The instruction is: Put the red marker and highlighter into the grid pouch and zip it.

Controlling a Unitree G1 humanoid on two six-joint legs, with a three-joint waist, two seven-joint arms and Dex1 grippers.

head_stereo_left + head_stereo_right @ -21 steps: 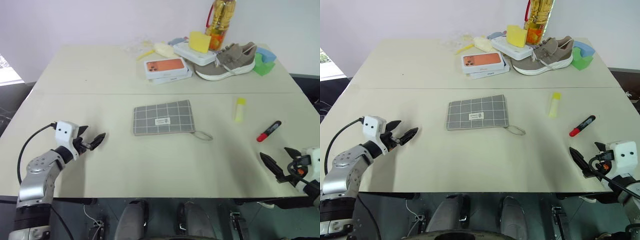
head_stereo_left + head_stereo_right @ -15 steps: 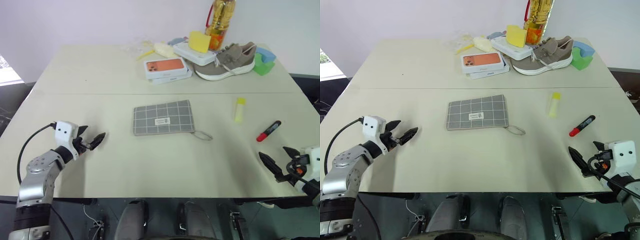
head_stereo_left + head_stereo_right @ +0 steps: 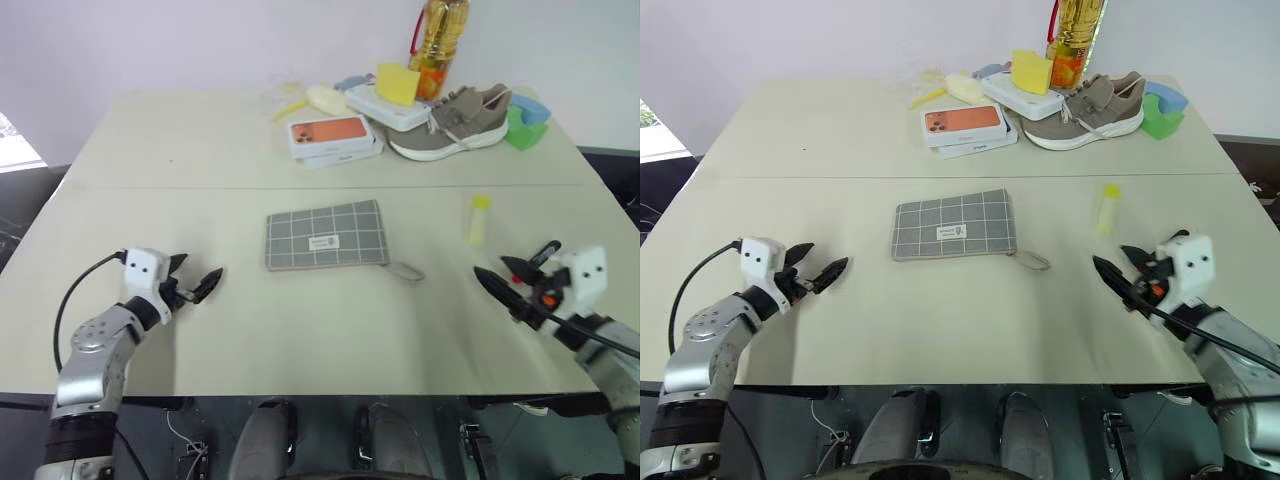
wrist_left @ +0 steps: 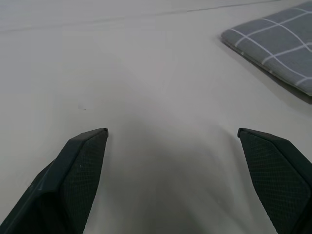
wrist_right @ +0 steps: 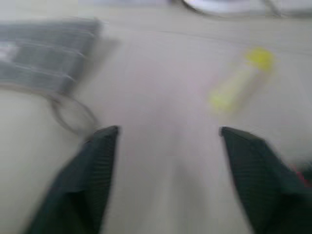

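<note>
The grid pouch point(image 3: 325, 236) needs to be made ready for the pens. My right gripper should press down on its right side with closed fingers next.
The grid pouch point(image 3: 325, 236) lies flat at the table's middle, its wrist loop point(image 3: 405, 270) trailing right. The yellow highlighter point(image 3: 479, 218) lies right of it. Of the red marker point(image 3: 547, 249) only the black end and a bit of red show, behind my right gripper. My right gripper point(image 3: 490, 266) hangs open over the table, just below the highlighter, pointing left toward the loop. In the right wrist view the highlighter point(image 5: 239, 80) and the pouch point(image 5: 44, 48) lie ahead of its open fingers point(image 5: 92, 165). My left gripper point(image 3: 203, 265) stands open and empty, left of the pouch point(image 4: 278, 44).
At the back of the table stand an orange phone box point(image 3: 335, 135), a grey shoe point(image 3: 460, 120), a yellow sponge block point(image 3: 398, 82) on a white box, a bottle point(image 3: 440, 35) and a green and blue block point(image 3: 525, 120).
My right gripper has swung from the front right edge up and left, and now covers most of the red marker. My left gripper has shifted a little to the right.
</note>
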